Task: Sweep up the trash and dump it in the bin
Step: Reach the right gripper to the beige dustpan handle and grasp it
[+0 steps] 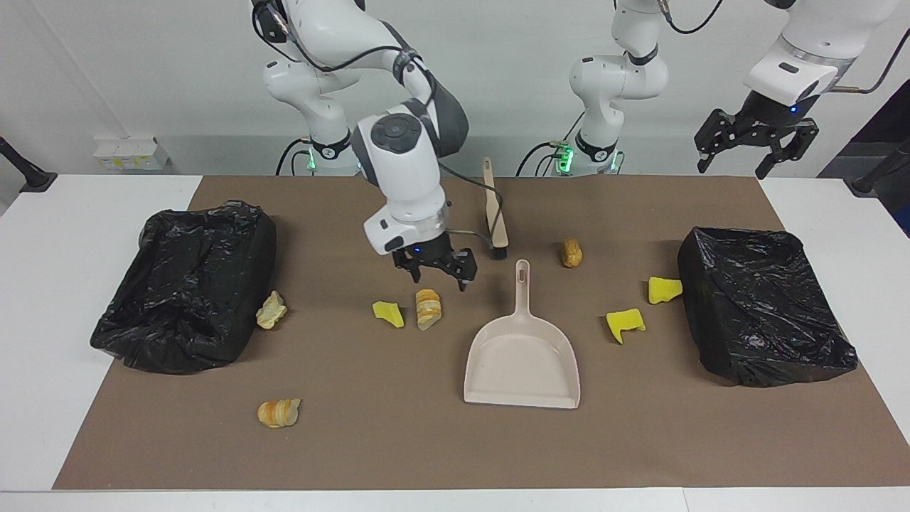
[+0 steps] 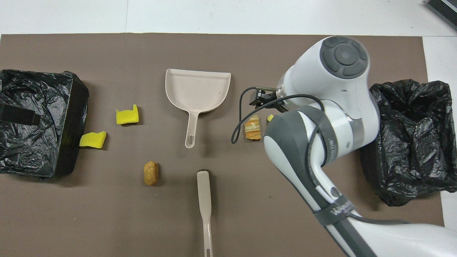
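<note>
The dustpan's broad scoop is far wider than my fingers can span. I should pick up the dustpan by its slim handle [image 2: 191, 130] next, with my right gripper.
Several bits of trash lie on the brown mat: a striped bread slice [image 1: 428, 308] [image 2: 252, 127] next to a yellow sponge chunk [image 1: 388, 313], a tan lump [image 1: 571, 252] [image 2: 151, 173], two yellow sponge chunks [image 1: 665, 289] [image 1: 625, 323], and bread pieces [image 1: 271, 310] [image 1: 279, 412]. The beige dustpan [image 1: 522, 348] [image 2: 198, 89] lies mid-mat, its handle toward the beige brush [image 1: 495, 210] [image 2: 204, 200]. My right gripper [image 1: 435, 274] hangs open and empty low over the mat, just above the striped slice, touching nothing. My left gripper [image 1: 756, 146] waits open and raised over its end of the table.
Two bins lined with black bags stand on the mat, one [image 1: 188, 284] [image 2: 410, 135] at the right arm's end and one [image 1: 764, 306] [image 2: 35, 121] at the left arm's end. In the overhead view my right arm covers most of one sponge chunk [image 2: 270, 117].
</note>
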Robot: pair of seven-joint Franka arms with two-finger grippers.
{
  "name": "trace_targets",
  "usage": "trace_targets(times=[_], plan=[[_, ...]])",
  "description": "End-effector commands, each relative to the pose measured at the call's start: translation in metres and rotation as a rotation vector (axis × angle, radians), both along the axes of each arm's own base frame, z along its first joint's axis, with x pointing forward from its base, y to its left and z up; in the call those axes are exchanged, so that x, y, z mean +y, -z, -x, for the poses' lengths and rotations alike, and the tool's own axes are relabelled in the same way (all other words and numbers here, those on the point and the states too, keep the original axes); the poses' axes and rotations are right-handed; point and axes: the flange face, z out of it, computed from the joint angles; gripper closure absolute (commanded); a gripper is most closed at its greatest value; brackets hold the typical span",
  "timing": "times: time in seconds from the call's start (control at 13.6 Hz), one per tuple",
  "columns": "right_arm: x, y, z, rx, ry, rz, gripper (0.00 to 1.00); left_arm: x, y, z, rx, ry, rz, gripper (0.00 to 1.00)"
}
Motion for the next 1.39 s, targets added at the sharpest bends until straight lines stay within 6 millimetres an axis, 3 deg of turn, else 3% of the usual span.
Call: trace_targets(times=[0.0,0.22,0.37,0.59,0.73,0.95,1.03,1.1,1.25,1.32], plan=[[0.057,0.028,-0.004,-0.019,0.105,-0.065,0.00,-0.008,0.000,0.007,-0.003,-0.009,-0.014,0.00],[0.113,0.042,0.000,-0.063,0.126,-0.067,0.00,-0.015,0.000,0.009,0.002,0.000,-0.013,0.00],[0.147,0.047,0.025,-0.104,0.057,-0.040,0.00,-0.015,0.000,0.009,0.005,-0.001,-0.009,0.00],[0.158,0.058,0.038,-0.102,0.044,-0.009,0.02,-0.015,0.002,0.010,-0.001,0.001,-0.008,0.00],[0.167,0.078,0.050,-0.118,-0.011,0.063,0.06,-0.015,0.005,0.016,0.000,0.001,-0.005,0.00],[0.166,0.091,0.054,-0.099,-0.012,0.082,0.14,-0.015,0.015,0.028,0.010,0.002,0.001,0.00],[0.165,0.095,0.055,-0.095,0.000,0.089,0.21,-0.015,0.017,0.030,0.015,0.002,0.007,0.00],[0.163,0.096,0.055,-0.100,-0.005,0.105,0.45,-0.016,0.018,0.029,0.014,0.002,0.010,0.00],[0.161,0.094,0.055,-0.094,-0.010,0.125,0.78,-0.016,0.018,0.028,0.008,-0.004,0.011,0.00],[0.160,0.091,0.053,-0.098,-0.014,0.128,1.00,-0.017,0.018,0.029,0.006,-0.004,0.012,0.00]])
